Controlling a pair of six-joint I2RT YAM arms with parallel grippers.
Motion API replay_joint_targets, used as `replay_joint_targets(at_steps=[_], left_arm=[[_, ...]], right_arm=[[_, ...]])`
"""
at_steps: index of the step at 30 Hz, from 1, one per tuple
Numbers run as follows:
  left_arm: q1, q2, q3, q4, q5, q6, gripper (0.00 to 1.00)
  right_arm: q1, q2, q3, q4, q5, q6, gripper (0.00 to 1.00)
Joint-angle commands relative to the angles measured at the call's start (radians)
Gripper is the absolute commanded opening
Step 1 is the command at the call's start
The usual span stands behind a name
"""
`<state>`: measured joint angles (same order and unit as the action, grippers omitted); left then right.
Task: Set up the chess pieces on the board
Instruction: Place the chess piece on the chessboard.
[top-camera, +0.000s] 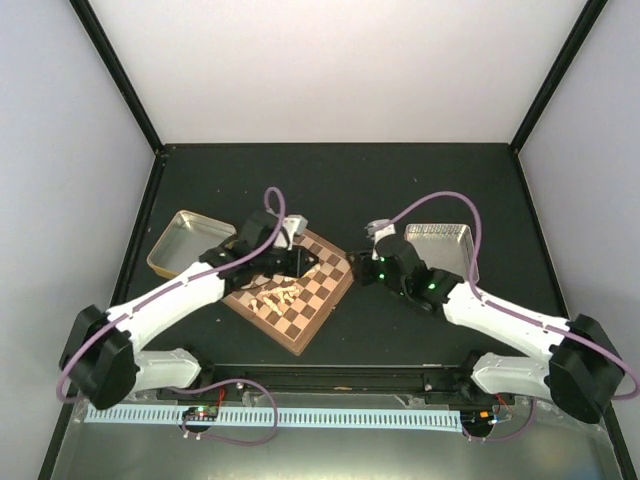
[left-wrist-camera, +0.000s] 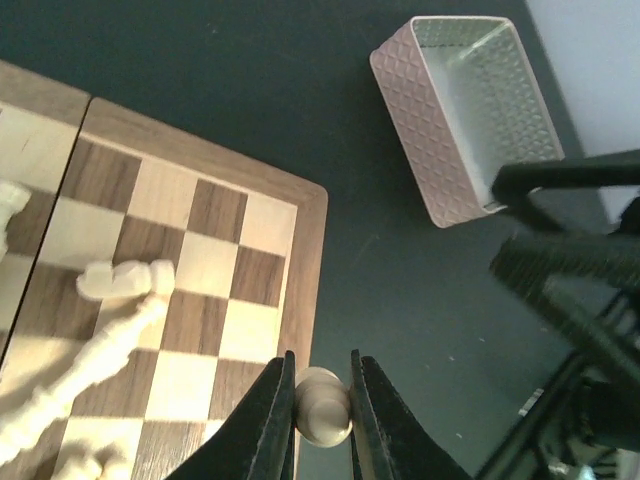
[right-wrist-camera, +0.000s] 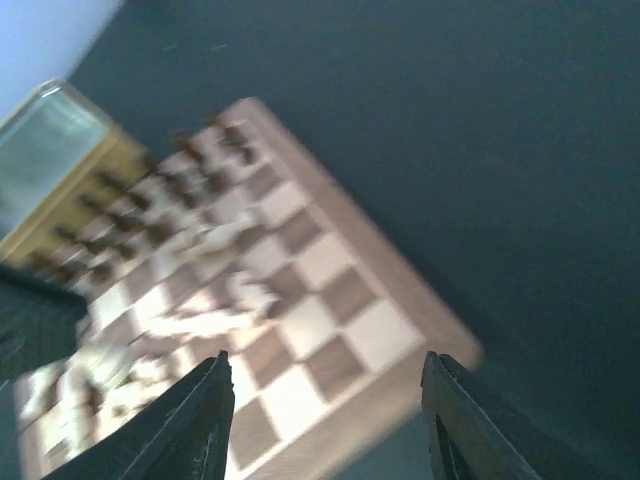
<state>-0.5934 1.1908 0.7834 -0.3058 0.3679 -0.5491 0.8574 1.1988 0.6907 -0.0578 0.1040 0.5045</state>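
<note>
My left gripper keeps hold of the piece for now, since the piece still hangs high above the board's squares. It should lower about 9 cm and move about 7 cm outward to the free squares near the board's corner before letting go.
The checkered wooden board (top-camera: 305, 300) lies turned like a diamond in the middle of the table. Several pale cream pieces (top-camera: 280, 293) lie toppled on it; they also show in the left wrist view (left-wrist-camera: 115, 285). Dark brown pieces (right-wrist-camera: 150, 215) stand in rows along its far side, blurred. My left gripper (left-wrist-camera: 321, 405) is shut on a pale cream chess piece (left-wrist-camera: 322, 405), held high over the board's squares (left-wrist-camera: 305, 290). My right gripper (right-wrist-camera: 325, 415) is open and empty above the board's corner (right-wrist-camera: 400, 340).
A gold-tan metal tray (top-camera: 185, 240) stands left of the board. A pinkish rectangular tray (left-wrist-camera: 465, 105) stands to the right, also in the top view (top-camera: 445, 240). The right arm's dark links (left-wrist-camera: 580, 260) cross the right side of the left wrist view.
</note>
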Motion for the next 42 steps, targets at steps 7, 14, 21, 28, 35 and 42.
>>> replay_joint_targets(at_steps=[7,14,21,28,35,42], left_arm=[[-0.254,0.315,0.202,0.072,-0.389,0.168,0.02],[-0.278,0.408,0.221,0.113,-0.499,0.184,0.02],[-0.276,0.491,0.232,0.2,-0.615,0.202,0.01],[-0.267,0.562,0.25,0.24,-0.659,0.22,0.02],[-0.258,0.585,0.243,0.241,-0.657,0.221,0.07],[-0.254,0.56,0.241,0.223,-0.612,0.207,0.26]], right_arm=[[-0.138,-0.202,-0.083,-0.281,0.241,0.334,0.52],[-0.143,-0.225,-0.109,-0.249,0.217,0.319,0.52],[-0.143,-0.213,-0.118,-0.215,0.192,0.309,0.52],[-0.143,-0.213,-0.113,-0.209,0.17,0.294,0.52],[-0.143,-0.208,-0.112,-0.204,0.151,0.29,0.52],[-0.144,-0.219,-0.098,-0.211,0.138,0.285,0.52]])
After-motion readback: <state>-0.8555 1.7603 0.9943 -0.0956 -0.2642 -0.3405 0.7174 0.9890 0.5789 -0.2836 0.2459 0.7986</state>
